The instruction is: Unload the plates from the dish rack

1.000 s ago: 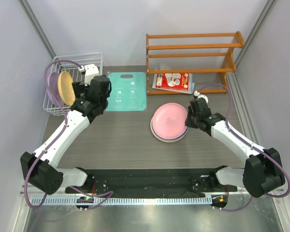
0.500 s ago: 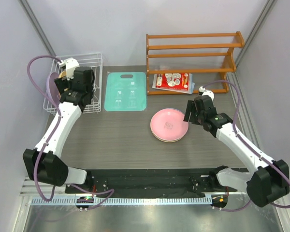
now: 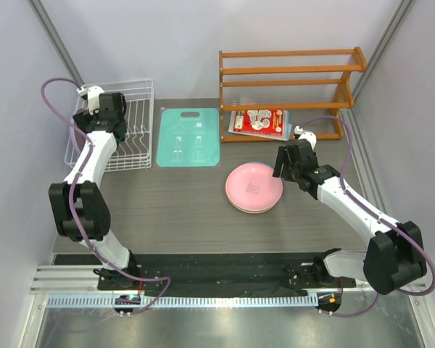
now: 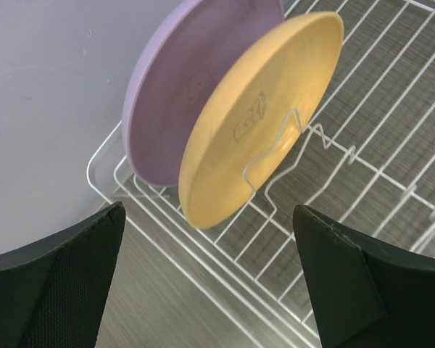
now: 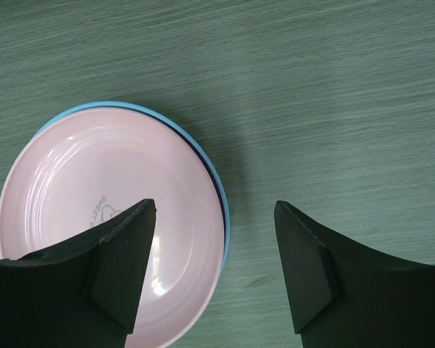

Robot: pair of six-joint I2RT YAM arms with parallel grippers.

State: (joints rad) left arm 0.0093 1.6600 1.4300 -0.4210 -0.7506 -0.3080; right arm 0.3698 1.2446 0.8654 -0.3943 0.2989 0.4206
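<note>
I will next grab the orange plate with my left gripper by its near rim [image 4: 196, 206], so its far rim stays free for my right gripper to take.
Two plates stand upright in the white wire dish rack [image 3: 130, 148]: an orange plate [image 4: 254, 123] in front and a lavender plate [image 4: 170, 87] behind it, next to the wall. My left gripper [image 4: 209, 210] is open and empty above the rack's near-left corner, roughly level with the plates' tops; in the top view [image 3: 100, 109] the wrist hides the orange plate and part of the lavender one. A pink plate [image 3: 252, 185] lies on a light blue plate [image 5: 221, 210] on the table. My right gripper [image 5: 214, 204] is open and empty over their right rim, also in the top view [image 3: 284, 163].
A teal cutting board [image 3: 191, 138] lies flat right of the rack. An orange wooden shelf rack [image 3: 290, 80] stands at the back right with a red packet [image 3: 257, 121] on its bottom. Grey walls [image 4: 51, 87] close in beside the rack.
My left gripper has swung from beside the cutting board back and left over the rack. My right gripper let go of the pink plate, which now lies flat, and drew back a little.
</note>
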